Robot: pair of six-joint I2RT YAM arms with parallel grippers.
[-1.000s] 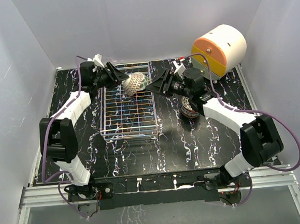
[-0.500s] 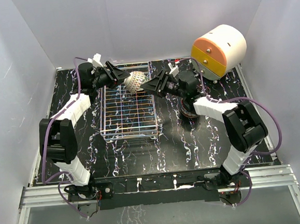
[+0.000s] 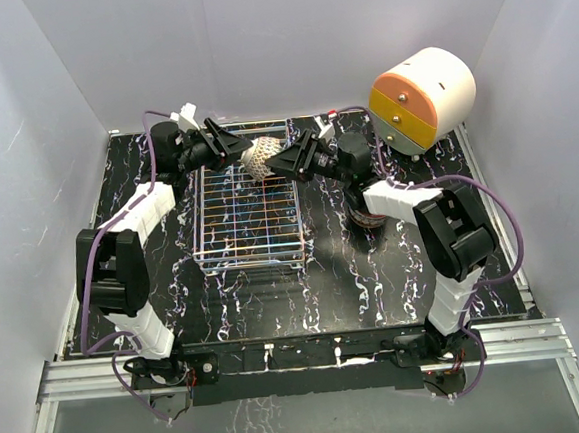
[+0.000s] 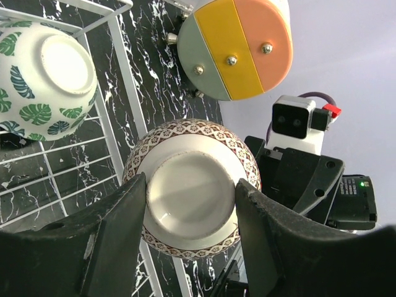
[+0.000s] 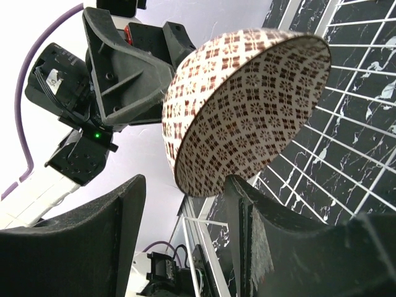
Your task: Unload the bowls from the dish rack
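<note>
My right gripper will next take the brown-and-white bowl by its rim, so that its foot ring stays free to nest in the stacked bowls.
My left gripper is shut on the white foot ring of a brown-and-white patterned bowl and holds it in the air on its side, over the far right corner of the dish rack. In the top view this bowl hangs between both grippers. My right gripper is open, and the bowl's lower rim sits between its fingers without being pinched. A green-leaf bowl lies upside down in the rack.
A white-and-orange cylindrical drawer unit stands at the back right. Stacked bowls sit on the black marbled table right of the rack, partly hidden by my right arm. White walls enclose the table on three sides.
My right gripper has travelled left to the held bowl, so its fingers now flank the rim. The left gripper has shifted the bowl only slightly.
</note>
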